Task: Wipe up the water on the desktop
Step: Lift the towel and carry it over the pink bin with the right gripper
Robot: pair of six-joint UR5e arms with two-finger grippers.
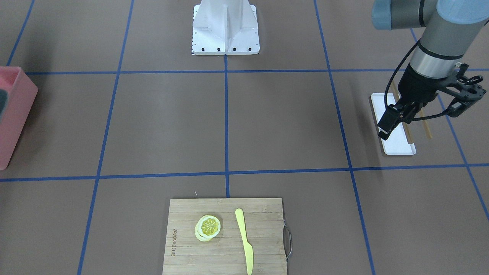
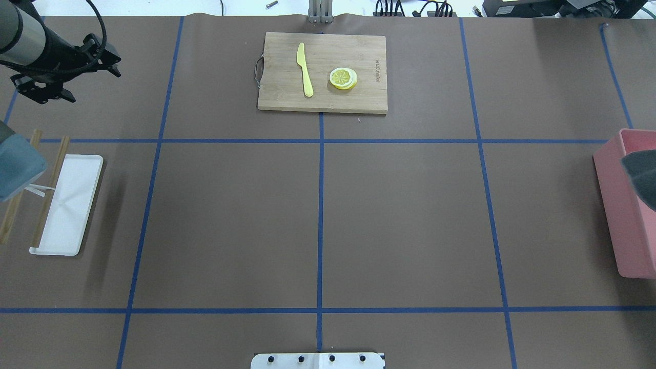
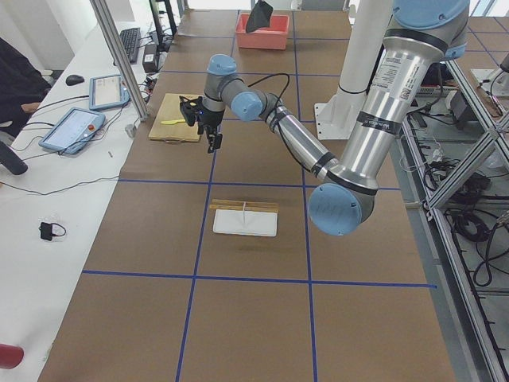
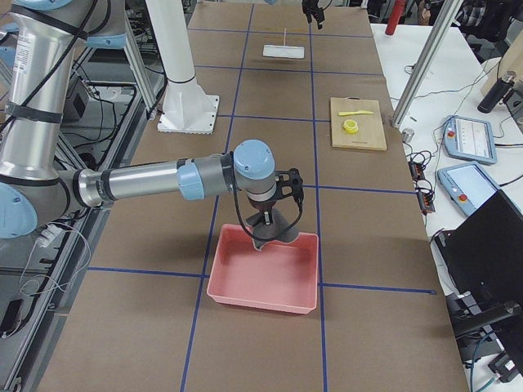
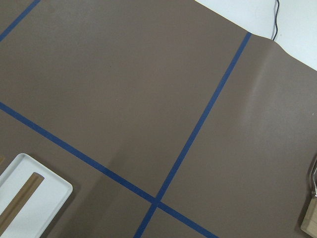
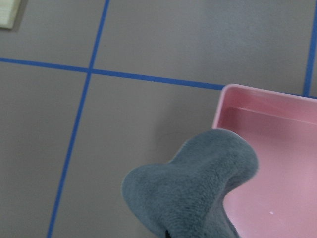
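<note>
I should keep the grey cloth in my right gripper, raise it about 5 cm and move it about 4 cm across, farther over the pink bin (image 1: 13,114) (image 6: 277,148), before letting go, because the cloth's folds hang over the bin's rim and the desktop beside it.
The desktop (image 2: 410,215) is a matte brown surface with blue tape lines; I see no water on it. My right gripper (image 4: 266,216) is shut on a grey cloth (image 6: 198,183) and holds it over the near edge of a pink bin (image 6: 277,148). The cloth also shows at the right edge of the overhead view (image 2: 643,171). My left gripper (image 1: 395,126) hangs empty above the desktop near a white tray (image 1: 399,143), and its jaws look open.
Two thick wooden bars of a rack, joined by white struts (image 2: 48,192), are at the white tray (image 2: 72,205), one over it and the other beside it. A bamboo cutting board (image 2: 359,97) at the far edge holds a yellow knife (image 2: 305,69) and lemon slices (image 2: 343,78). The robot base (image 1: 225,30) stands at the middle of the table's back edge.
</note>
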